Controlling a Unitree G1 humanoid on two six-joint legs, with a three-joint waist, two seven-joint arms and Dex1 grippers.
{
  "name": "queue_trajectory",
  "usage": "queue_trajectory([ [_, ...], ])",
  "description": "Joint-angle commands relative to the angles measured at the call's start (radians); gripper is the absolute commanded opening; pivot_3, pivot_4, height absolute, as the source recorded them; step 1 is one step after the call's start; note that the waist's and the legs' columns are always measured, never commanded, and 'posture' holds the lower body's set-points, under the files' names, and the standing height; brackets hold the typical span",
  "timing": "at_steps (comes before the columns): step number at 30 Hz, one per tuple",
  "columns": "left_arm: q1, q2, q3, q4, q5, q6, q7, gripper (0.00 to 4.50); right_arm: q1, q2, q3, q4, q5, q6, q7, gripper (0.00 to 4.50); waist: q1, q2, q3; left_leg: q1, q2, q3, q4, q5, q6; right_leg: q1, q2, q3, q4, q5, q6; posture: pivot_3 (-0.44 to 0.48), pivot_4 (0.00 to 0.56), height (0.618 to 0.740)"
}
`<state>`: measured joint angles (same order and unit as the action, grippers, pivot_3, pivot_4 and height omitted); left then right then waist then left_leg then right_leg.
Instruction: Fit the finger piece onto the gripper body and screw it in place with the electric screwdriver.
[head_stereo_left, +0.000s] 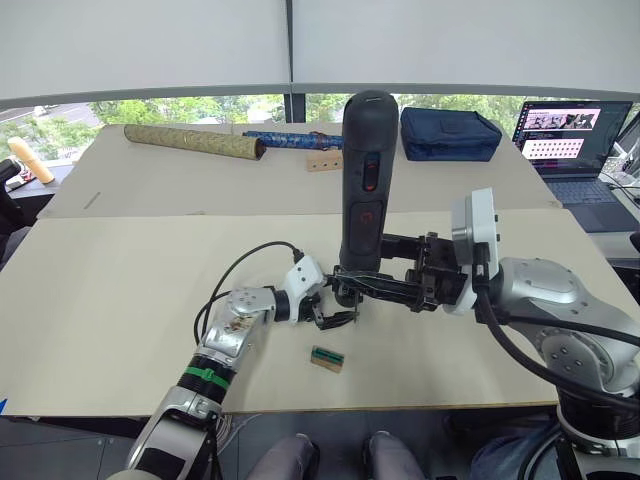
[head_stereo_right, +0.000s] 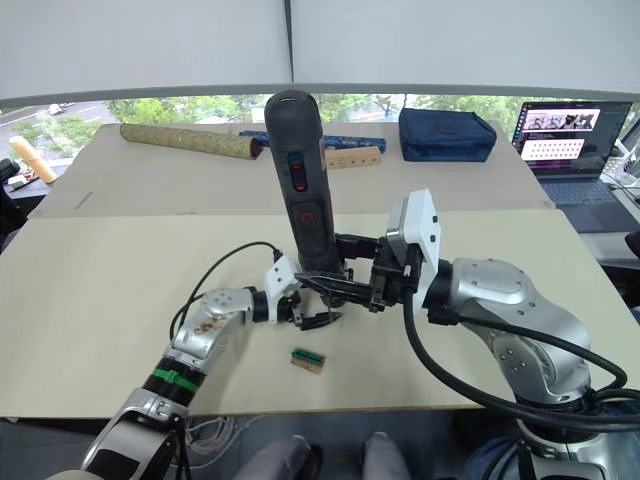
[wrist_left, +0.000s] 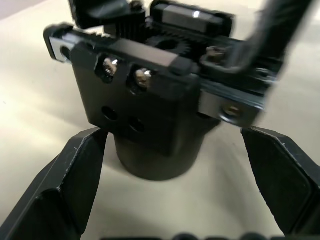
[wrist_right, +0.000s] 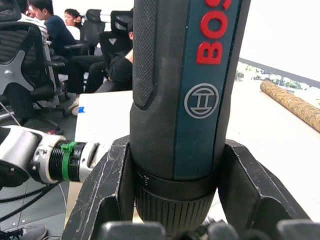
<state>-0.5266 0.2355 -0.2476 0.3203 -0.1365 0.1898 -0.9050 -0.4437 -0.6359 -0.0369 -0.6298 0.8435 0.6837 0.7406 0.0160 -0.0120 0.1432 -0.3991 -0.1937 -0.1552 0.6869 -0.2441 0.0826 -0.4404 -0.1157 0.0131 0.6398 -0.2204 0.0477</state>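
Observation:
The screws of the gripper body need to stay free for the electric screwdriver. My left gripper should grab the gripper body by its round base (wrist_left: 159, 161).
The electric screwdriver (head_stereo_left: 367, 185), a thick dark cylinder with red buttons, stands upright over the table's middle. My right gripper (head_stereo_left: 362, 284) is shut on its lower end; the right wrist view shows both fingers (wrist_right: 112, 190) pressed against its barrel (wrist_right: 185, 90). Its bit is hidden. Directly below sits the gripper body (wrist_left: 145, 115), a black block with screws and a geared rail on a round base. My left gripper (wrist_left: 172, 134) is open with one finger on each side of it. I cannot tell the finger piece apart from the body's black parts.
A tiny green-and-tan block (head_stereo_left: 327, 357) lies near the table's front edge. At the back lie a patterned roll (head_stereo_left: 195, 142), a blue tube (head_stereo_left: 290, 139), a wooden block (head_stereo_left: 323, 162) and a navy bag (head_stereo_left: 450, 133). A laptop (head_stereo_left: 572, 135) stands at the far right.

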Motion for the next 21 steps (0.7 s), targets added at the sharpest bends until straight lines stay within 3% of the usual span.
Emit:
queue_trajectory([
  [1, -0.023, -0.016, 0.007, 0.011, 0.022, -0.030, 0.046, 3.96, 0.017, -0.006, -0.050, -0.060, 0.026, -0.018, -0.023, 1.91, 0.002, 0.000, 0.000, 0.000, 0.000, 0.000, 0.000, 0.000, 0.000, 0.000, 0.000, 0.000, 0.000, 0.000, 0.000, 0.000, 0.150, 0.740],
  [5, -0.052, -0.016, -0.013, 0.107, 0.035, -0.139, -0.021, 2.26, 0.046, -0.007, -0.043, -0.068, 0.011, -0.029, -0.030, 1.91, 0.002, 0.000, 0.000, 0.000, 0.000, 0.000, 0.000, 0.000, 0.000, 0.000, 0.000, 0.000, 0.000, 0.000, 0.000, 0.000, 0.150, 0.740],
  [9, -0.165, -0.019, -0.027, 0.312, 0.011, -0.347, -0.257, 2.27, 0.069, -0.011, -0.035, -0.076, 0.000, -0.035, -0.026, 1.91, 0.011, 0.000, 0.000, 0.000, 0.000, 0.000, 0.000, 0.001, -0.001, 0.000, 0.000, 0.000, 0.000, 0.000, 0.000, 0.000, 0.150, 0.740],
  [12, -0.273, -0.008, -0.035, 0.477, 0.005, -0.411, -0.473, 2.27, 0.070, -0.013, -0.032, -0.081, 0.007, -0.027, -0.024, 1.91, 0.011, 0.000, 0.000, -0.001, 0.000, 0.000, 0.000, 0.000, -0.001, -0.001, -0.001, -0.001, -0.001, 0.000, 0.000, 0.000, 0.150, 0.740],
  [17, -0.419, -0.040, -0.021, 0.728, 0.069, -0.472, -0.475, 2.27, 0.075, -0.014, -0.025, -0.090, 0.005, -0.026, -0.025, 1.91, 0.008, -0.001, 0.000, -0.007, 0.000, 0.000, 0.006, -0.001, 0.002, -0.003, -0.001, -0.002, 0.001, 0.000, 0.000, 0.000, 0.150, 0.740],
  [21, -0.433, -0.040, 0.007, 0.783, 0.073, -0.483, -0.470, 4.15, 0.079, -0.008, -0.019, -0.098, 0.000, -0.028, -0.034, 1.91, 0.000, -0.001, 0.000, -0.007, -0.001, 0.000, 0.008, -0.002, 0.003, -0.003, -0.001, -0.001, 0.000, 0.001, 0.001, 0.000, 0.150, 0.740],
])
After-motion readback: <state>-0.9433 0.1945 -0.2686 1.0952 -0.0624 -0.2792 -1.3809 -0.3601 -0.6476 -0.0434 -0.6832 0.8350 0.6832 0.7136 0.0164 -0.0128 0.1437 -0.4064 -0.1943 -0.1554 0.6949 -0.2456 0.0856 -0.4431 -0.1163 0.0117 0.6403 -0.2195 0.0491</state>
